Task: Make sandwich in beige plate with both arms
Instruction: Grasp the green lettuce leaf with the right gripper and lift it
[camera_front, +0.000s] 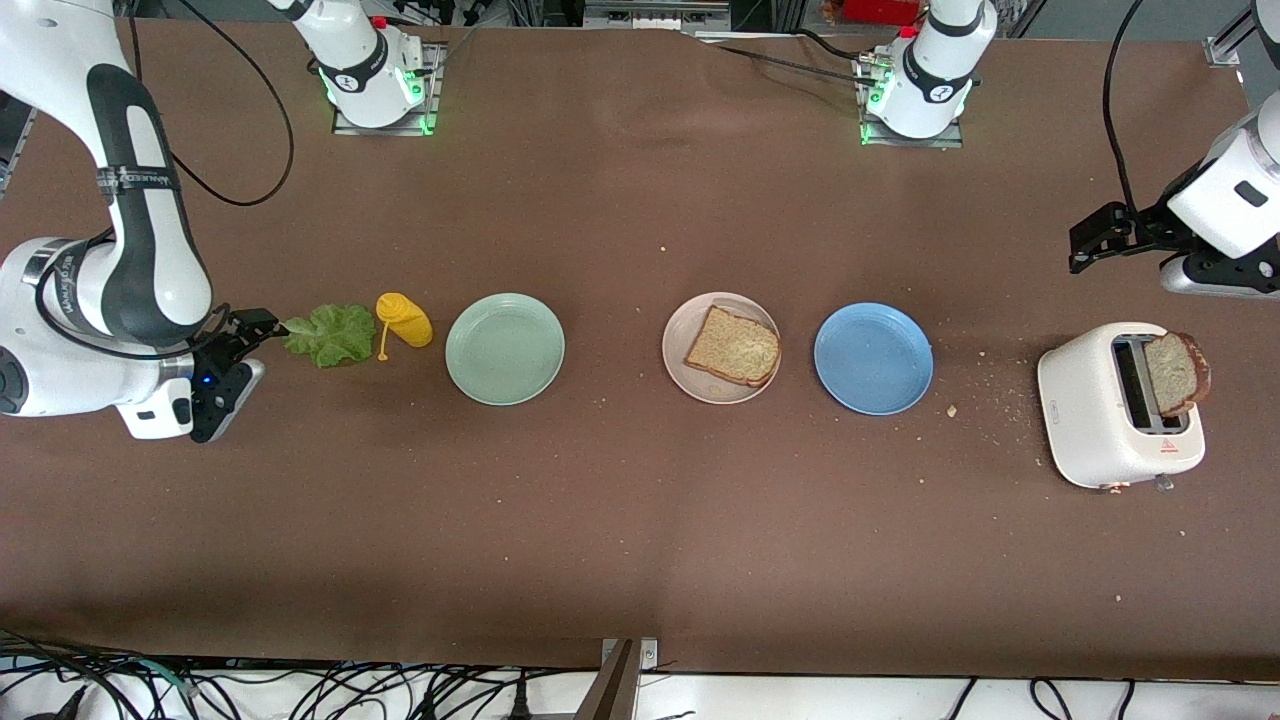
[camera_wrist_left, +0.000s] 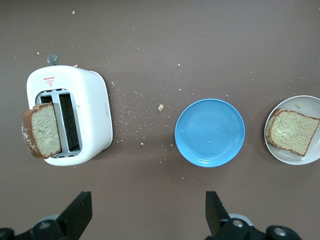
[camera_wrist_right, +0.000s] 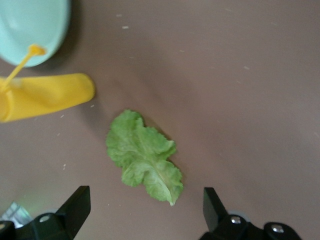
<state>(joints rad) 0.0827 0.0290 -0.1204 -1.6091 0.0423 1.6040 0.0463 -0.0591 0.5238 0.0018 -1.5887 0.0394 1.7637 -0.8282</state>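
Observation:
My right gripper grabs the leaf (camera_front: 295, 338) by its middle next, to lay lettuce on the bread in the beige plate (camera_front: 680, 330).
The beige plate (camera_front: 680, 330) (camera_wrist_left: 305, 106) sits mid-table with one brown bread slice (camera_front: 733, 346) (camera_wrist_left: 292, 131) lying flat on it. A second slice (camera_front: 1177, 372) (camera_wrist_left: 42, 130) stands half out of the white toaster (camera_front: 1095, 410) (camera_wrist_left: 87, 100) at the left arm's end. The green lettuce leaf (camera_front: 330, 335) (camera_wrist_right: 144, 157) lies on the table toward the right arm's end. My right gripper (camera_front: 248, 352) (camera_wrist_right: 145, 197) is open right beside the leaf, not touching it. Over bare table by the toaster, my left gripper (camera_front: 1120, 250) (camera_wrist_left: 147, 200) hangs open and holds nothing.
A yellow mustard bottle (camera_front: 404, 319) (camera_wrist_right: 47, 95) lies between the lettuce and a mint-green plate (camera_front: 505, 349) (camera_wrist_right: 30, 25). A blue plate (camera_front: 873, 359) (camera_wrist_left: 210, 132) sits between the beige plate and the toaster. Crumbs are scattered around the toaster.

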